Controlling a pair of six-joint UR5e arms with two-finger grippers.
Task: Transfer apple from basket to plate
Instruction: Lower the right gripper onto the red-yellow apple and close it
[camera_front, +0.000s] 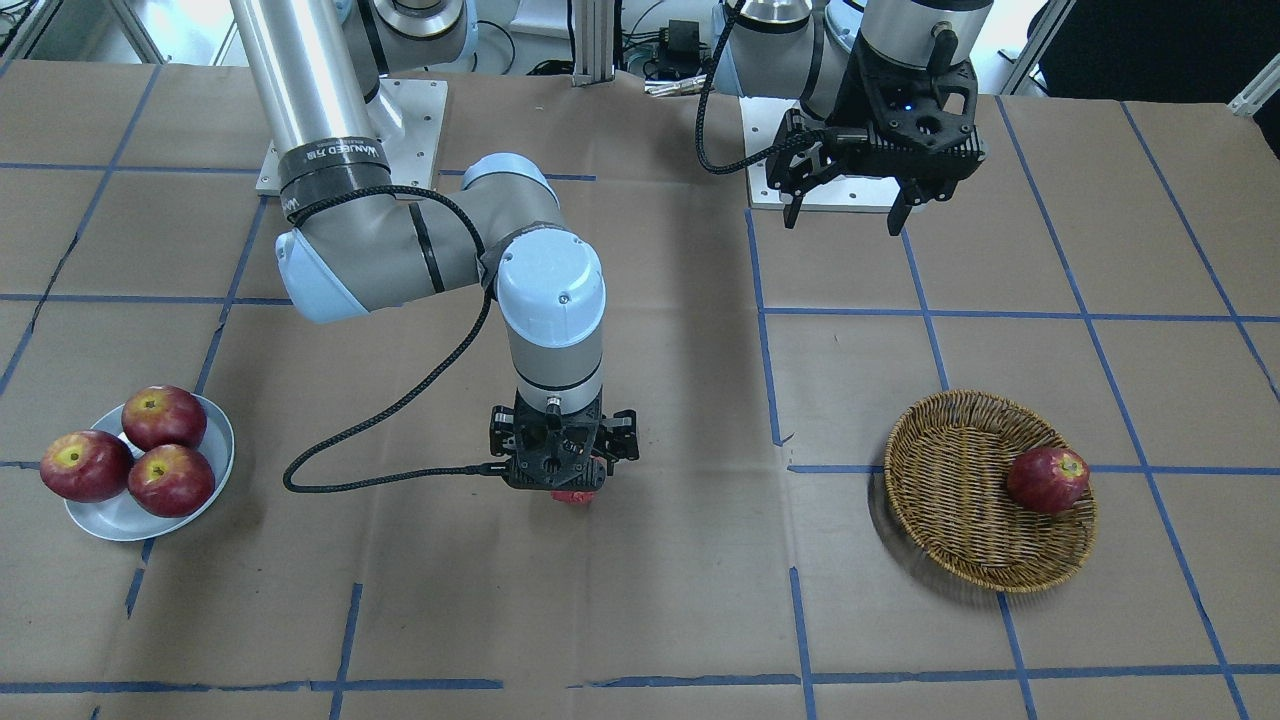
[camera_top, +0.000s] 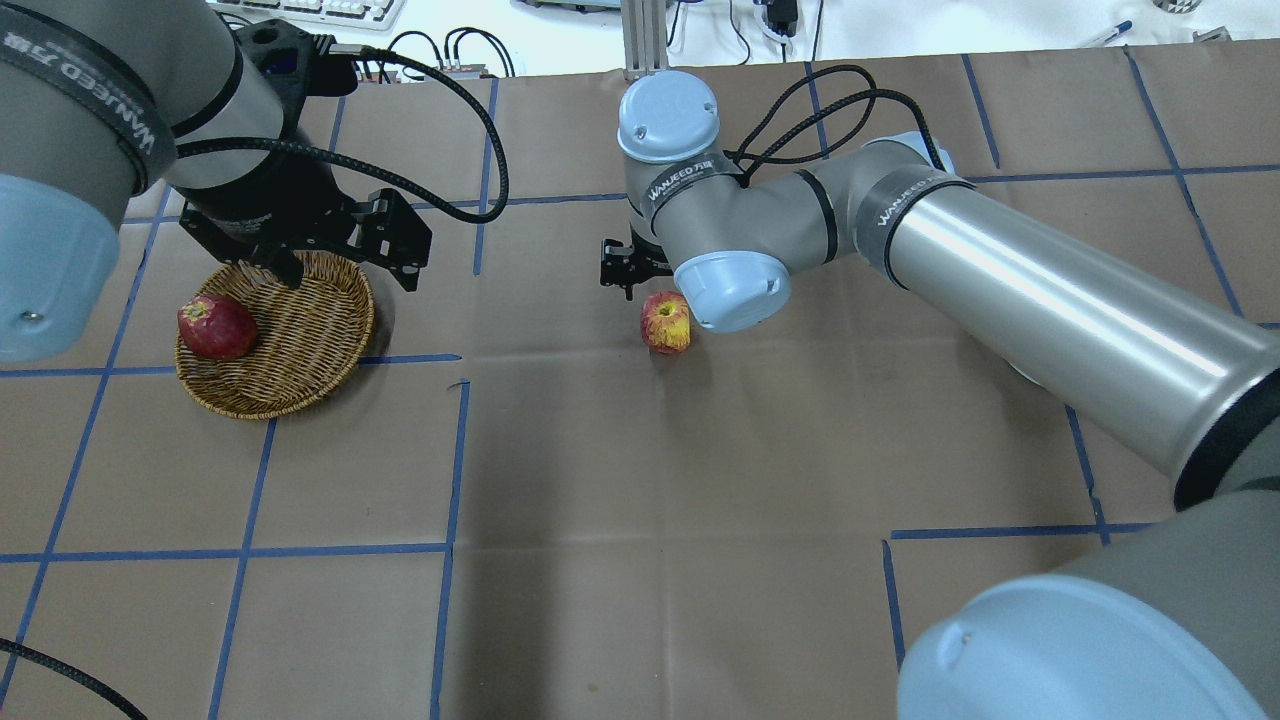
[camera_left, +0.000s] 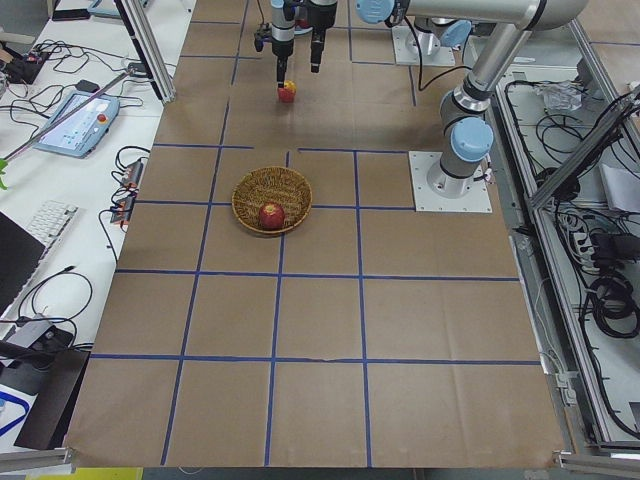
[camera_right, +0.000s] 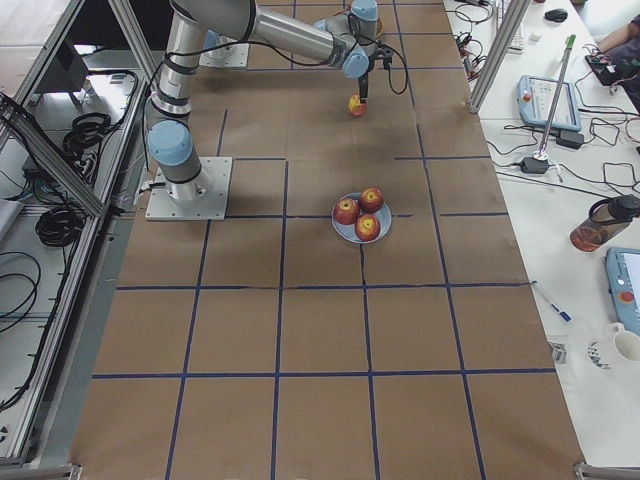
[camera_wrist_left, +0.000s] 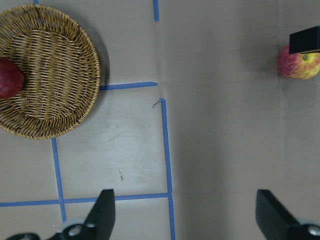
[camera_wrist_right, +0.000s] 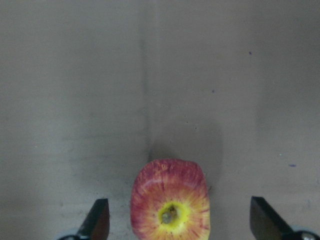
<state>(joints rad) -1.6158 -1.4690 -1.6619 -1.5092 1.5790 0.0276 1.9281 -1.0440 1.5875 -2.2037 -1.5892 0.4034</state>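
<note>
The pinkish-red apple has to go onto the plate (camera_front: 120, 516). My right gripper should grab it by its rounded sides next.
The pinkish-red apple (camera_top: 667, 322) with a yellow top lies on the brown table mid-way between basket and plate. My right gripper (camera_wrist_right: 181, 220) hangs over it, open, with its fingers wide on either side and not touching the apple (camera_wrist_right: 170, 202). The apple also shows in the front view (camera_front: 575, 495), mostly hidden under the right gripper (camera_front: 560, 460). The wicker basket (camera_top: 300, 355) holds one dark red apple (camera_top: 216, 326). My left gripper (camera_wrist_left: 185, 210) is open and empty, raised beside the basket (camera_wrist_left: 55, 65). The white plate (camera_front: 115, 520) holds three dark red apples.
The table is covered in brown paper with blue tape grid lines (camera_top: 455, 450). The right arm's wrist (camera_top: 735, 290) reaches over the table's middle. The arm base plates (camera_front: 860, 195) sit at the robot's edge.
</note>
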